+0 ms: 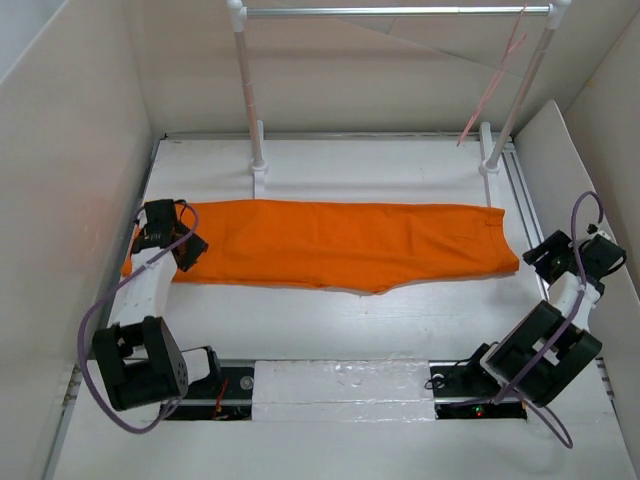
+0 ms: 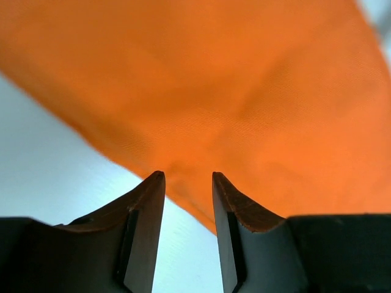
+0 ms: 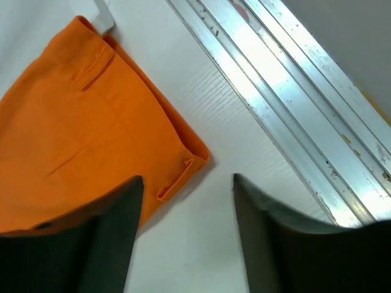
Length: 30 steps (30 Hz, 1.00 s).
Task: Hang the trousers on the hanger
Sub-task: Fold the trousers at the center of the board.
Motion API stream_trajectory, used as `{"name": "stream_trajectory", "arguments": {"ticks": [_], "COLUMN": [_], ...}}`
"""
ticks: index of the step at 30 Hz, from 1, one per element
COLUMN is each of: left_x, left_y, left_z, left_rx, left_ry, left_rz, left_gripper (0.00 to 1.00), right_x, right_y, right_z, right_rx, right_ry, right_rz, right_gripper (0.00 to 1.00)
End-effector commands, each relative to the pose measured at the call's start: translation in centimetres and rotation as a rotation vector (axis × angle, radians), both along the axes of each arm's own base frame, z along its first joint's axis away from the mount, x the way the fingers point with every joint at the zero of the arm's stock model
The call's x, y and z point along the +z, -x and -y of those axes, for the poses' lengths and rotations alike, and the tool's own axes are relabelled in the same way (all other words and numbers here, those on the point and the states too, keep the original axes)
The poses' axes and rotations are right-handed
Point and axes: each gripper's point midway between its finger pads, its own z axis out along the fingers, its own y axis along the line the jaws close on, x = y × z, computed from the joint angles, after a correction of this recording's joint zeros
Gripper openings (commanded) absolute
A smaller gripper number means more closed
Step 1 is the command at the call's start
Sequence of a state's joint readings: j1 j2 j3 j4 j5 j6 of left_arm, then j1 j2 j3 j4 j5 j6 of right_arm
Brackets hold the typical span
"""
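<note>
Next, the right gripper grabs the trousers (image 1: 330, 245) by the near waistband corner (image 1: 512, 266) to fold the waistband end over toward the legs for the hanger.
The orange trousers (image 1: 330, 245) lie flat across the table, legs to the left and waistband to the right. The pale pink wire hanger (image 1: 495, 85) hangs from the right end of the rail, above the table's back right. My left gripper (image 1: 190, 252) is low over the leg end; in the left wrist view its jaws (image 2: 188, 177) stand slightly apart, with the cloth (image 2: 244, 91) and its near edge just past the tips. My right gripper (image 1: 540, 255) is open and empty beside the waistband corner (image 3: 189, 162), which shows a belt loop.
A silver rail (image 1: 400, 12) on two white posts (image 1: 250, 100) spans the back. An aluminium track (image 3: 293, 79) runs along the table's right side. White walls enclose the table on the left, right and back.
</note>
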State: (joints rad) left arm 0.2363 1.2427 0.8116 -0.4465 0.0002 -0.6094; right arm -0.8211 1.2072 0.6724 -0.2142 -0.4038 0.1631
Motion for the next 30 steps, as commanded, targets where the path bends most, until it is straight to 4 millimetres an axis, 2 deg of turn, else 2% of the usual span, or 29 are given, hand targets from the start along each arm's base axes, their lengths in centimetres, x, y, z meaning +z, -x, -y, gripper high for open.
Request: {"name": "stream_trajectory", "arguments": {"ticks": [1,2,3,4,5,6,7,10,11,13,14,15,17,18,20,21,22,23,24,25,26,27,28,29,30], "left_x": [3.4,4.0,5.1,4.9,5.3,5.8,6.0,5.7,4.6,4.7,3.8,3.6,2.0,1.5,0.1,-0.5,-0.7,-1.1,-1.3,-1.5,-2.6,-2.7,-3.1,-3.5,-3.2], "left_y": [-1.3,-1.5,-2.5,-2.3,-2.5,-3.0,-3.0,-3.8,-3.5,-3.8,-3.2,-3.2,-3.2,-2.8,-2.3,-2.0,-1.9,-1.8,-1.9,-1.6,-1.5,-1.5,-0.8,-0.5,-0.2], "left_z": [3.8,5.2,7.8,9.0,10.1,11.1,12.7,15.4,17.1,19.0,20.8,21.6,22.3,23.2,23.9,24.3,24.7,25.1,25.4,26.0,26.2,26.7,27.9,28.8,29.9], "left_rx": [-0.147,-0.19,-0.252,-0.293,-0.318,-0.331,-0.373,-0.439,-0.486,-0.525,-0.567,-0.582,-0.583,-0.604,-0.608,-0.62,-0.63,-0.637,-0.641,-0.658,-0.666,-0.674,-0.707,-0.727,-0.747], "left_ry": [0.013,0.03,0.061,0.072,0.078,0.088,0.094,0.103,0.107,0.111,0.105,0.096,0.056,0.062,0.065,0.069,0.074,0.074,0.075,0.065,0.055,0.058,0.074,0.08,0.092], "left_rz": [0.102,0.137,0.218,0.212,0.237,0.267,0.276,0.264,0.224,0.232,0.205,0.206,0.175,0.163,0.129,0.125,0.129,0.127,0.134,0.133,0.105,0.096,0.084,0.078,0.086], "left_gripper": [0.33,0.33,0.34,0.34,0.34,0.34,0.34,0.34,0.34,0.34,0.33,0.31,0.27,0.22,0.16,0.13,0.12,0.1,0.08,0.07,0.06,0.04,0.03,0.03,0.03], "right_x": [-1.4,-1.4,-2.6,-3.5,-3.8,-4.5,-5.7,-6.7,-7.0,-7.5,-7.4,-7.5,-6.8,-5.6,-3.4,-0.3,2.2,3.1,5.0,8.0,10.3,11.9,13.5,16.0,17.1], "right_y": [1.1,0.4,-0.6,-0.7,-1.5,-2.3,-2.4,-3.3,-3.9,-4.5,-5.0,-5.1,-5.7,-6.0,-6.0,-6.2,-6.5,-5.6,-5.6,-5.2,-5.0,-4.9,-4.2,-4.1,-3.8], "right_z": [-0.6,-0.1,-1.0,-1.7,-1.6,-2.9,-3.3,-4.2,-4.6,-5.8,-5.6,-6.2,-6.5,-6.5,-6.4,-6.3,-5.3,-6.1,-6.1,-6.0,-6.1,-6.0,-6.5,-6.4,-6.1], "right_rx": [0.032,0.044,0.098,0.121,0.142,0.185,0.192,0.18,0.188,0.188,0.185,0.177,0.195,0.216,0.223,0.247,0.229,0.227,0.235,0.232,0.233,0.236,0.24,0.244,0.24], "right_ry": [-0.001,0.014,-0.051,-0.104,-0.122,-0.158,-0.194,-0.223,-0.233,-0.283,-0.274,-0.303,-0.313,-0.29,-0.259,-0.175,-0.098,-0.099,-0.045,0.02,0.046,0.083,0.107,0.148,0.195], "right_rz": [-0.077,-0.051,-0.029,-0.035,-0.015,-0.022,-0.048,-0.041,-0.024,-0.016,0.011,0.018,0.067,0.096,0.108,0.162,0.193,0.163,0.183,0.231,0.25,0.272,0.287,0.317,0.316], "right_gripper": [0.72,0.79,0.85,0.86,0.87,0.88,0.88,0.87,0.86,0.74,0.62,0.36,0.07,0.0,0.0,0.0,0.0,0.0,0.0,0.0,0.0,0.0,0.0,0.0,0.0]}}
